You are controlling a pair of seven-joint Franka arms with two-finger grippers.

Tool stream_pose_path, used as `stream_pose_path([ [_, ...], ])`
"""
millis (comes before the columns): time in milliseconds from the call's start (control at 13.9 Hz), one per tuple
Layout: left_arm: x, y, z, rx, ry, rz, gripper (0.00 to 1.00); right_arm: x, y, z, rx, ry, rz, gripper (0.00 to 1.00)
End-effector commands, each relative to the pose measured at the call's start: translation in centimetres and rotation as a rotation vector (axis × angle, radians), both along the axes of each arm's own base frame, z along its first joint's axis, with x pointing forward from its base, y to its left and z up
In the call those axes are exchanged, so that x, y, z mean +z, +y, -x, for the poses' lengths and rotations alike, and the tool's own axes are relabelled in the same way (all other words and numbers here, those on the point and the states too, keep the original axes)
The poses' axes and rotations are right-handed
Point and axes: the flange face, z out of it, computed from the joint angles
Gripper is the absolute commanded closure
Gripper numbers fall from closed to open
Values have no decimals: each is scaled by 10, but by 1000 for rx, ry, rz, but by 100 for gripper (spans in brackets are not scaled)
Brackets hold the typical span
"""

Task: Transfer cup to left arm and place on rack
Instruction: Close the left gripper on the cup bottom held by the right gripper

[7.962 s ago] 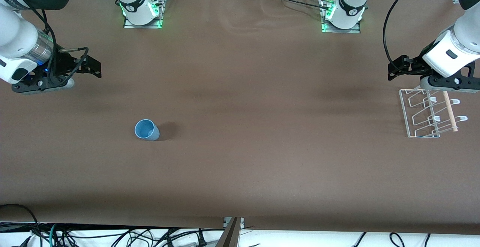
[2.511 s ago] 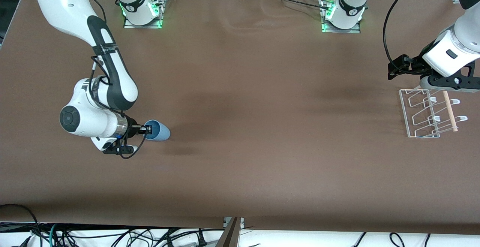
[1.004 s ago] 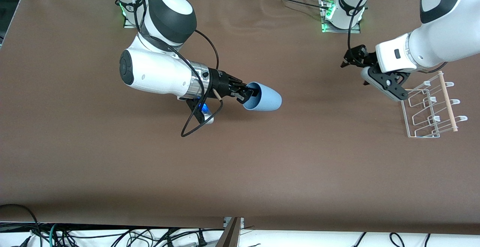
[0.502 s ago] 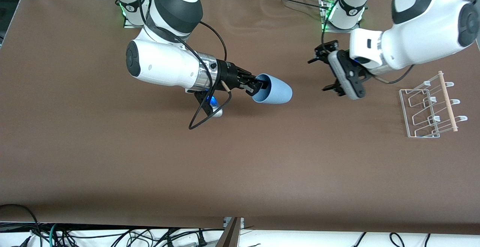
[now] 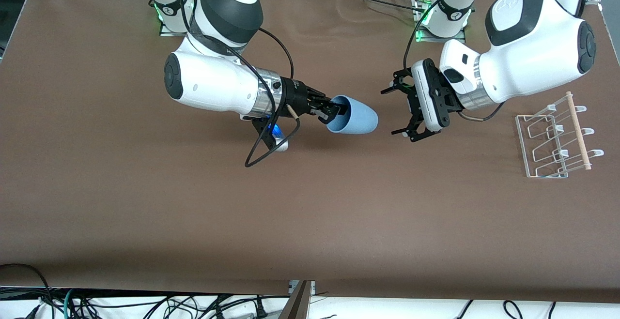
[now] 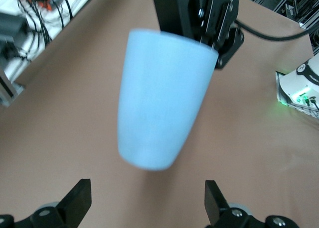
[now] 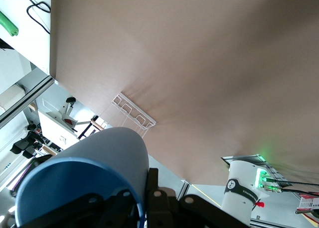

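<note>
The left gripper will next grab the light-blue cup by its narrow base end (image 5: 370, 119), so the cup's rim stays free to go onto the rack (image 5: 552, 140).
The light-blue cup (image 5: 356, 119) hangs sideways over the middle of the table, base pointing toward the left arm's end. My right gripper (image 5: 334, 112) is shut on its rim, one finger inside and one outside, as the right wrist view shows (image 7: 144, 200) with the cup (image 7: 99, 168) filling the corner. My left gripper (image 5: 395, 112) is open and faces the cup's base a short gap away. In the left wrist view the cup (image 6: 162, 98) hangs just ahead of the open left gripper (image 6: 147, 203), not between its fingers (image 6: 79, 199). The white wire rack (image 5: 552, 140) stands at the left arm's end.
The rack also shows in the right wrist view (image 7: 132, 111). The two arm bases (image 5: 184, 16) (image 5: 443, 19) with green lights stand along the table edge farthest from the front camera. A black cable loop (image 5: 264, 149) hangs under the right wrist. Brown tabletop (image 5: 310, 212) lies below.
The right gripper took the cup off the table and carried it to the middle. The left arm swung from over the rack toward the cup and now faces its base.
</note>
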Motion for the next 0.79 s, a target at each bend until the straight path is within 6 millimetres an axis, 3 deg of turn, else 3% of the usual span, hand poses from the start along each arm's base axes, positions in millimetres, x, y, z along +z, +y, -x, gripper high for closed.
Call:
stream_pose_path([
  [0, -4, -23, -12, -38, -86, 71, 0, 6, 5, -1, -12, 13, -30, 100],
  [143, -12, -38, -12, -46, -98, 79, 0, 7, 5, -2, -16, 12, -31, 100],
  [287, -18, -43, -13, -47, -98, 78, 0, 7, 4, -3, -25, 6, -34, 100],
  [359, -17, -43, -14, -44, -114, 79, 5, 8, 4, -4, -29, 2, -37, 100],
  [430, -16, -48, -12, -66, -146, 80, 16, 8, 4, -5, -35, -3, -37, 100],
  [574, -14, -51, -12, -87, -179, 83, 64, 10, 3, -5, -40, -7, -40, 100],
  [646, -14, -51, -12, -83, -175, 93, 82, 9, 3, -6, -41, -9, -40, 100],
  [717, -14, -52, -12, -80, -170, 107, 92, 9, 3, -6, -42, -10, -40, 100],
])
